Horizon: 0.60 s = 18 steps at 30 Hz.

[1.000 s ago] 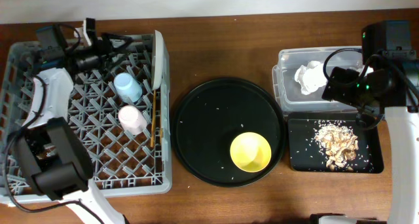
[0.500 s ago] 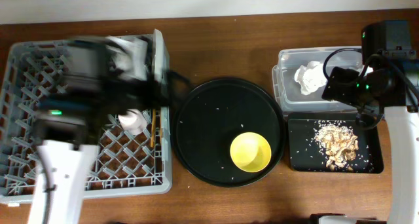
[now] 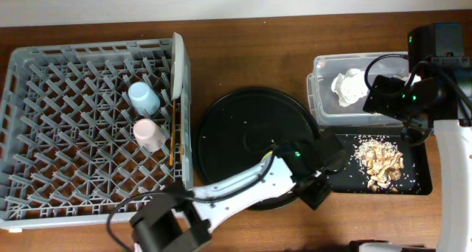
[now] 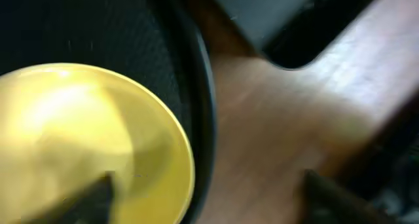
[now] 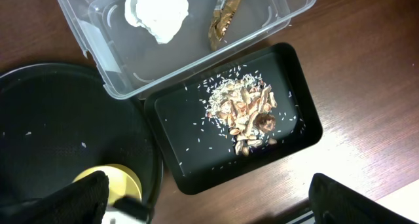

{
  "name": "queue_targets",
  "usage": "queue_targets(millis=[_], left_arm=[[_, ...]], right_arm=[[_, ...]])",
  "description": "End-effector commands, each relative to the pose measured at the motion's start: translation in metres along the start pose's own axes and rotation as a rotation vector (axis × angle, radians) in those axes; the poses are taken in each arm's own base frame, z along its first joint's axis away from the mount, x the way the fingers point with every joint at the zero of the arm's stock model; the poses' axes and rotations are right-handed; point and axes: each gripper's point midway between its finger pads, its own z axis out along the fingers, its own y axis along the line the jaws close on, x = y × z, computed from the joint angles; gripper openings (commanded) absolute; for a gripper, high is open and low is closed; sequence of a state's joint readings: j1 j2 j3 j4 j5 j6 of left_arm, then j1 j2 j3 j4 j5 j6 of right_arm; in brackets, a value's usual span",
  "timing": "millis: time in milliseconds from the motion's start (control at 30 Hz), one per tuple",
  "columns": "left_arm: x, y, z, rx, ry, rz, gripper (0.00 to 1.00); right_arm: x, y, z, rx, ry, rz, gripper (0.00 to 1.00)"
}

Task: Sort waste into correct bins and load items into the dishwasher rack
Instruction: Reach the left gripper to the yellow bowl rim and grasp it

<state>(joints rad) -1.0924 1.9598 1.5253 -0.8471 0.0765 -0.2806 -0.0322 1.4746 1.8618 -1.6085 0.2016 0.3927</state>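
Observation:
My left gripper pinches the yellow bowl's rim near the round tray's edge next, one finger inside, leaving its body free to load tilted into the rack.
The yellow bowl sits on the round black tray; in the overhead view my left arm hides it. My left gripper is open, one finger over the bowl and the other beyond its rim. It shows in the overhead view. My right gripper is open and empty above the bins. The clear tub holds the white tissue and the gold-brown wrapper. The black rectangular tray holds food scraps. The grey rack holds the blue cup, pink cup, plate on edge and chopsticks.
Rice grains lie scattered on the round black tray and in the rectangular tray. My left arm stretches from the front edge across the round tray. The right arm's forearm and gripper show at the right edge of the overhead view.
My left arm has swung from the rack's far side across to the round tray and now covers the yellow bowl. The right arm has not moved.

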Motion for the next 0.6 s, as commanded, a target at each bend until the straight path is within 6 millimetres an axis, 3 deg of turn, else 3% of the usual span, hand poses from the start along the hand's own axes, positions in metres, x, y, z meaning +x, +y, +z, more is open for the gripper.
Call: queue_targets(millis=[0, 33, 67, 100, 167, 300, 500, 567], left_arm=[[0.009, 0.013, 0.025, -0.057, 0.052, 0.000, 0.99], [0.010, 0.014, 0.029, -0.063, 0.060, 0.000, 0.92], [0.011, 0.017, 0.032, -0.080, 0.066, -0.001, 0.65], [0.012, 0.019, 0.034, -0.089, 0.068, 0.000, 0.51], [0.011, 0.020, 0.034, -0.096, 0.067, 0.000, 0.34], [0.013, 0.019, 0.034, -0.096, 0.072, 0.002, 0.24], [0.026, 0.010, 0.038, -0.101, 0.101, 0.031, 0.23], [0.030, 0.015, 0.040, -0.136, 0.108, 0.039, 0.23]], right_arm=[[-0.002, -0.003, -0.004, 0.007, -0.019, 0.010, 0.99], [-0.002, -0.003, -0.004, 0.007, -0.019, 0.010, 0.99], [-0.002, -0.003, -0.004, 0.007, -0.019, 0.010, 0.99], [-0.002, -0.003, -0.004, 0.007, -0.019, 0.010, 0.99], [-0.002, -0.003, -0.004, 0.007, -0.019, 0.010, 0.99], [-0.002, -0.003, -0.004, 0.006, -0.019, 0.010, 0.99], [-0.002, -0.003, -0.004, 0.007, -0.019, 0.010, 0.99], [-0.002, -0.003, -0.004, 0.007, -0.019, 0.010, 0.99]])
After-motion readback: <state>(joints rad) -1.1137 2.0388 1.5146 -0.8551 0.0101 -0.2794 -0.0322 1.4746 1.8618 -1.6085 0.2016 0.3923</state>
